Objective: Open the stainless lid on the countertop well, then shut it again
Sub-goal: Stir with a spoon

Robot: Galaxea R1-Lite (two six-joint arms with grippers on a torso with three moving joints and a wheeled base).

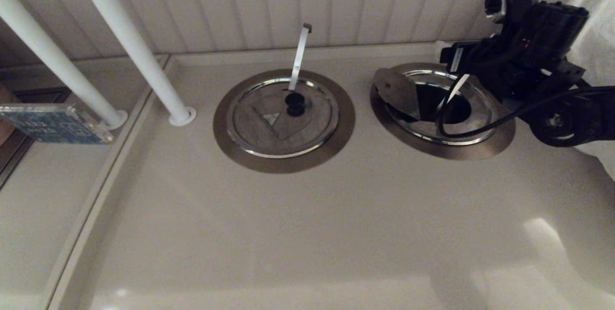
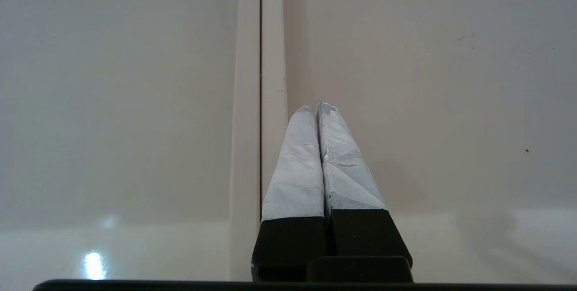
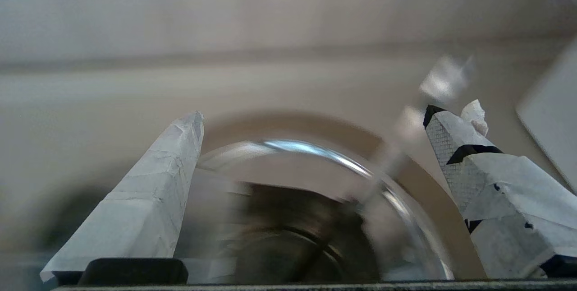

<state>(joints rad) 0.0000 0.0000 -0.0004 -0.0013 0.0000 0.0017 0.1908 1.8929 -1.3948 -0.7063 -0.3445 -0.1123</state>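
Note:
My right gripper should grab the slanted strip by its upper length (image 1: 459,85) next, because the strip's lower end goes down into the dark opening (image 1: 452,108).
The stainless lid (image 1: 423,128) lies at the right of the counter inside the wide ring of the countertop well (image 1: 485,145). Its wedge flap (image 1: 395,90) stands tipped up to the left, baring a dark opening (image 1: 444,104). The slanted strip (image 1: 459,84) leans toward my right arm. My right gripper (image 1: 451,57) hovers over the well's back right rim, open; in the right wrist view its taped fingers (image 3: 171,178) straddle the blurred rim (image 3: 315,151) and hold nothing. The lid's knob is not visible. My left gripper (image 2: 315,106) is shut and empty above a counter seam.
A twin disc (image 1: 259,130) with a black knob (image 1: 295,103) and a nearly vertical strip (image 1: 300,55) lies shut mid-counter. Two white poles (image 1: 129,41) rise at the back left beside a blue box (image 1: 53,122). My arm's black cable (image 1: 461,132) loops over the well. The panelled wall is close behind.

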